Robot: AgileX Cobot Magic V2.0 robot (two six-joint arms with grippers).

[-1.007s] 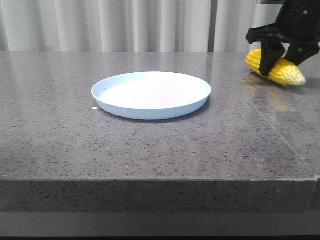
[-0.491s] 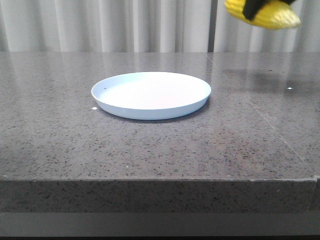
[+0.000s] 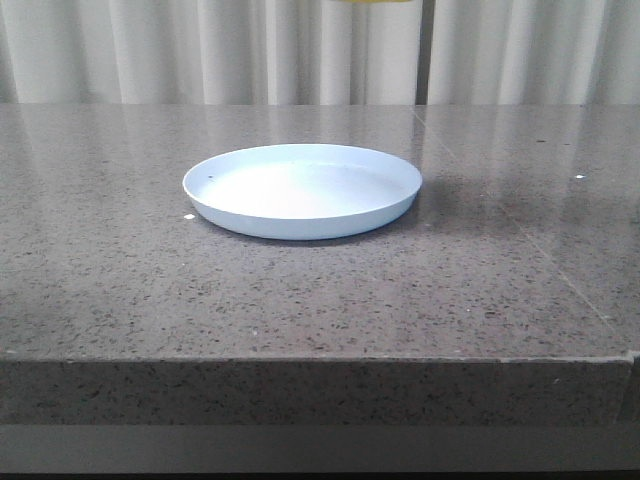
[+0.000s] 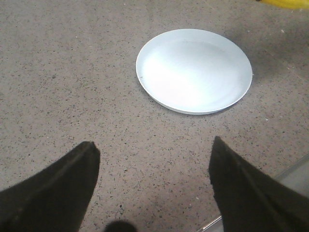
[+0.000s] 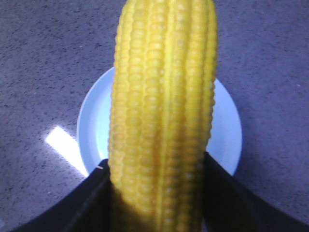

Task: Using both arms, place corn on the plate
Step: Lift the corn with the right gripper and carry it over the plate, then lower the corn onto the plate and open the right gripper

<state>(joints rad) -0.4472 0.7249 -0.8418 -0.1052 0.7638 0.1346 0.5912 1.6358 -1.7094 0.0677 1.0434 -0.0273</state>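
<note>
My right gripper should keep holding the yellow corn point(image 3: 372, 2) until it is lower. The corn is high above the pale blue plate point(image 3: 300, 190) in the front view and would drop.
The pale blue plate point(image 3: 300, 190) rests on the stone table with nothing in it. The yellow corn point(image 5: 161, 111) hangs high above the plate point(image 5: 227, 128), with my right gripper point(image 5: 155, 166) shut on its lower part, one black finger on each side. In the front view only a yellow sliver of the corn point(image 3: 372, 2) shows at the top edge, and neither gripper appears there. My left gripper point(image 4: 154, 145) stands open over bare table on the near side of the plate point(image 4: 193, 70), holding nothing. A bit of the corn point(image 4: 285, 4) shows beyond the plate.
The grey speckled table point(image 3: 120, 280) has a seam point(image 3: 520, 220) on its right side and a front edge point(image 3: 300, 357). A white curtain point(image 3: 150, 50) hangs behind. The table's edge point(image 4: 294, 176) lies close to my left gripper's finger.
My right gripper has lifted the corn off the table at the far right and carried it up and leftward, until it is over the plate and almost out of the front view.
</note>
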